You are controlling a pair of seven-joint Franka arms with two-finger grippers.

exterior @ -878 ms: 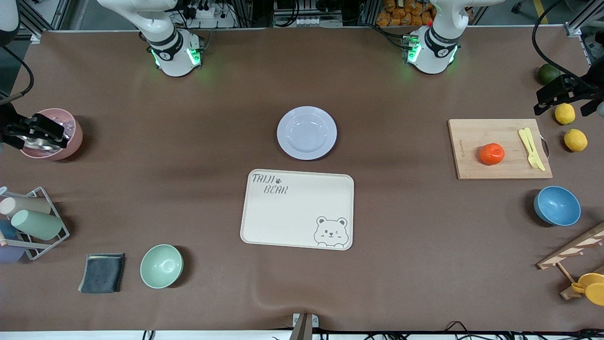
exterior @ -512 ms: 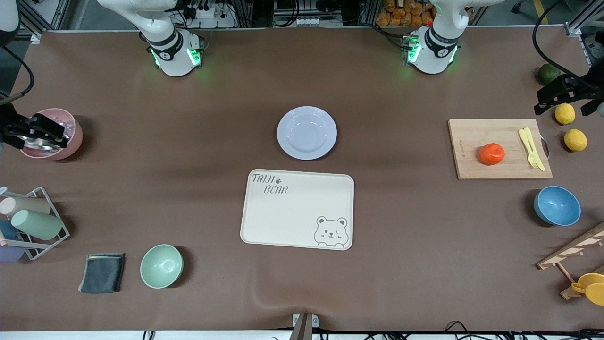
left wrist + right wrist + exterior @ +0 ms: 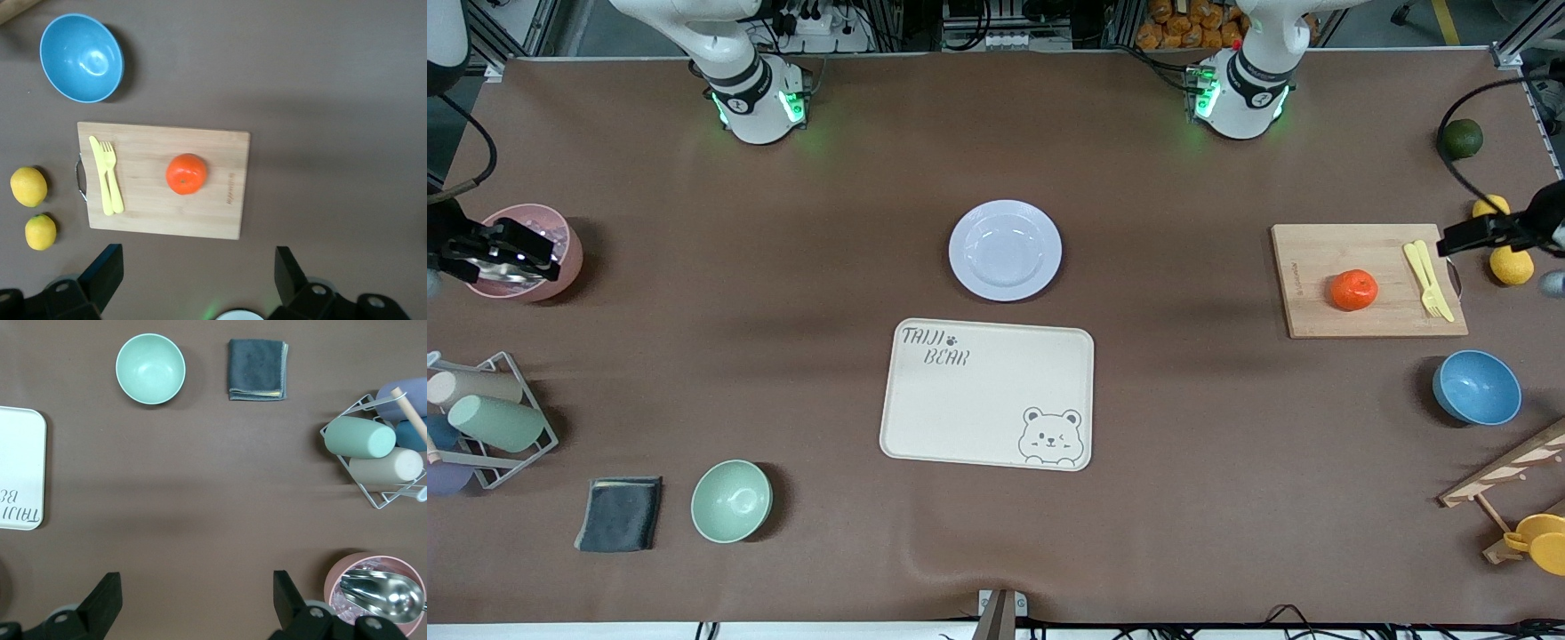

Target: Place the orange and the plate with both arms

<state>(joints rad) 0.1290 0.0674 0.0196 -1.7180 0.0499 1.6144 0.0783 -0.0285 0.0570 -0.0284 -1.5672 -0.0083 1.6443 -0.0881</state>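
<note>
The orange needs to go on the plate (image 3: 1005,250), so my left gripper should grab the orange's round body (image 3: 1352,290) next.
The orange (image 3: 1353,290) lies on a wooden cutting board (image 3: 1316,267) toward the left arm's end of the table; it also shows in the left wrist view (image 3: 186,174). The pale lavender plate (image 3: 1005,250) sits mid-table, farther from the front camera than the cream bear tray (image 3: 987,394). My left gripper (image 3: 1480,236) is open and empty, up in the air over the lemons beside the board; its own view (image 3: 197,277) shows the jaws wide apart. My right gripper (image 3: 503,253) is open and empty over the pink bowl (image 3: 560,258), also seen in its own view (image 3: 197,600).
A yellow fork and knife (image 3: 1427,279) lie on the board. Two lemons (image 3: 1512,265), a dark green fruit (image 3: 1462,139) and a blue bowl (image 3: 1476,388) are near it. A mint bowl (image 3: 731,501), grey cloth (image 3: 619,514) and cup rack (image 3: 489,418) stand toward the right arm's end.
My left gripper has moved from beside the green fruit to over the lemons at the board's handle end. The right gripper has barely shifted. Nothing on the table has moved.
</note>
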